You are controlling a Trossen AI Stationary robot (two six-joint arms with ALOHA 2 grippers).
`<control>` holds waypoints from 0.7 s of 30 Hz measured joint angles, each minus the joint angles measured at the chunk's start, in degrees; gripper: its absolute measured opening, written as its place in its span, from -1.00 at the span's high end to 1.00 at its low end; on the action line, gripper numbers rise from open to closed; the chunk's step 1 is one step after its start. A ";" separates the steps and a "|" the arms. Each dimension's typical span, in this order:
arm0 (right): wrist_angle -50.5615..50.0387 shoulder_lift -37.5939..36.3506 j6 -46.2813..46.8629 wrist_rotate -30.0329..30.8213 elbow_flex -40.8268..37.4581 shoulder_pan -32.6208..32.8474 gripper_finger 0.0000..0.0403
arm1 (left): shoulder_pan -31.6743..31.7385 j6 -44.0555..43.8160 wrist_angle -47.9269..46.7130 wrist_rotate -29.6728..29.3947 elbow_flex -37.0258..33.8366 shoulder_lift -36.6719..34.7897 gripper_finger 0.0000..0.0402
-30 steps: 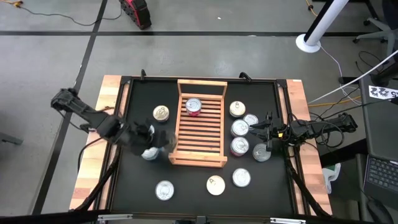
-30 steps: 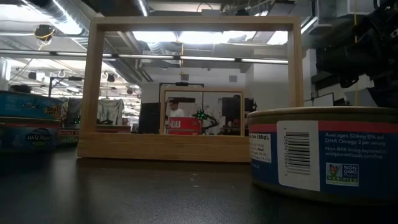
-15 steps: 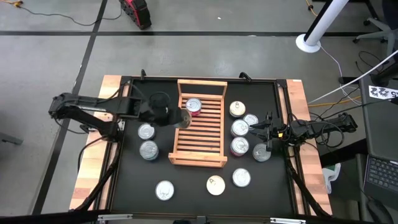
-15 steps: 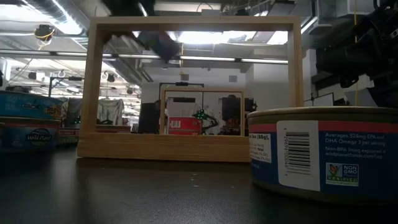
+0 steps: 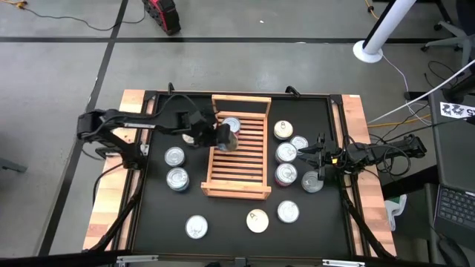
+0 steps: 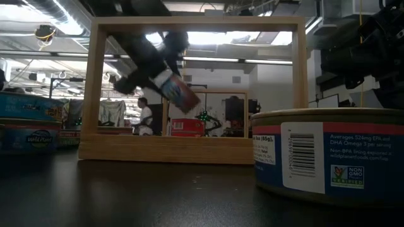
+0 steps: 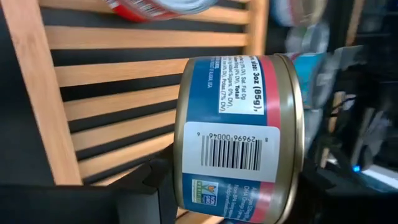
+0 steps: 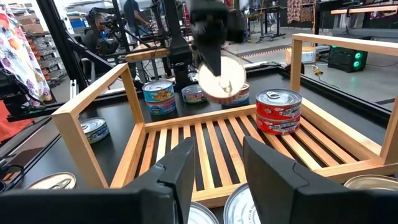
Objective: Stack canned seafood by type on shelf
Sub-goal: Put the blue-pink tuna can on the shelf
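Observation:
The blue-and-pink-labelled can (image 7: pixel 239 137) hangs tilted above the shelf's wooden slats in the left wrist view, so my left gripper should hold it until it is lower.
The shelf (image 5: pixel 251 165), a light wooden slatted rack, lies mid-table. A red-labelled can (image 8: pixel 278 112) stands on its slats at the far end. My left gripper (image 5: pixel 221 138) hovers over the shelf's far left part, shut on a blue-and-pink-labelled can (image 7: pixel 239 137) that is tipped on its side. Loose cans stand on the black table: three left of the shelf (image 5: pixel 175 157), several to the right (image 5: pixel 286 153), three near the front (image 5: pixel 257 220). My right gripper (image 8: pixel 217 180) waits open at the table's right edge, holding nothing. My left gripper pinches the can by its two flat ends, one finger (image 7: pixel 155 190) on the bottom and the other on the lid (image 8: pixel 224 84). The fingers come slanting down from the table's left. The can hangs tilted, lifted clear above the slats (image 6: pixel 180 94).
The shelf's raised end rails (image 6: pixel 196 25) stand at its near and far ends. A large blue-labelled can (image 6: pixel 328 154) sits close to the low camera. Wooden planks edge the table left and right (image 5: pixel 111 185). Bare slats remain on the near half of the shelf.
My left gripper has carried the can from beside the two cans on the left toward the far edge and then rightward, over the shelf's left rail. It has sunk toward the slats near the red can, still shut on the can.

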 joint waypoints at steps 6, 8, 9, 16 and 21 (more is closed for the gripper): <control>-0.27 0.00 0.00 0.00 0.01 0.00 0.33 | 1.75 0.36 7.60 5.93 -0.17 7.22 0.08; -0.31 -0.02 0.00 0.00 0.02 0.01 0.33 | 2.06 0.32 9.56 7.48 -0.17 9.46 0.08; -0.33 0.00 0.00 0.00 0.02 0.01 0.33 | 2.27 0.31 10.11 8.14 -0.17 10.42 0.08; -0.44 -0.01 0.00 0.00 0.02 0.01 0.33 | 3.45 0.54 9.95 9.73 -0.17 13.68 0.07; -0.48 0.00 -0.01 0.00 0.02 0.02 0.33 | 4.78 3.33 8.45 9.87 -0.15 13.66 0.07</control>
